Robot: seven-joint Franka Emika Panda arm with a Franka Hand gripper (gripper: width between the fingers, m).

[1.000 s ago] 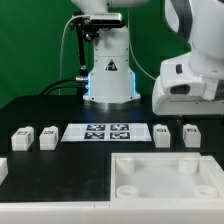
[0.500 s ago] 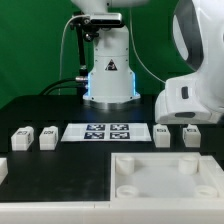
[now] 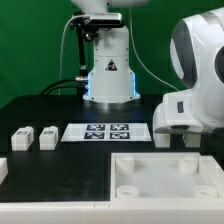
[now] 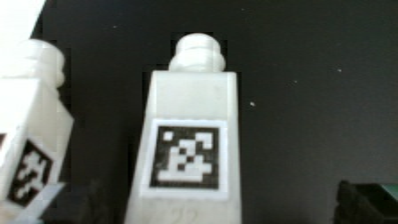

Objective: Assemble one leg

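Observation:
The robot's fingers are low on either side of the leg and would hold it if they closed now, so the gripper needs to close on it.
In the wrist view a white leg with a rounded peg end and a black-and-white tag lies on the black table. My gripper is open, with one fingertip on each side of this leg and not touching it. A second leg lies beside it. In the exterior view the arm's white hand hangs low over the right pair of legs. Both of them show at its edge and are partly covered. Two more legs lie on the exterior view's left.
The marker board lies flat between the two pairs of legs. A large white square panel with corner holes lies at the front. The robot base stands behind the marker board.
The hand has come down over the right pair of legs and now partly covers both of them. The legs, marker board and panel have not moved.

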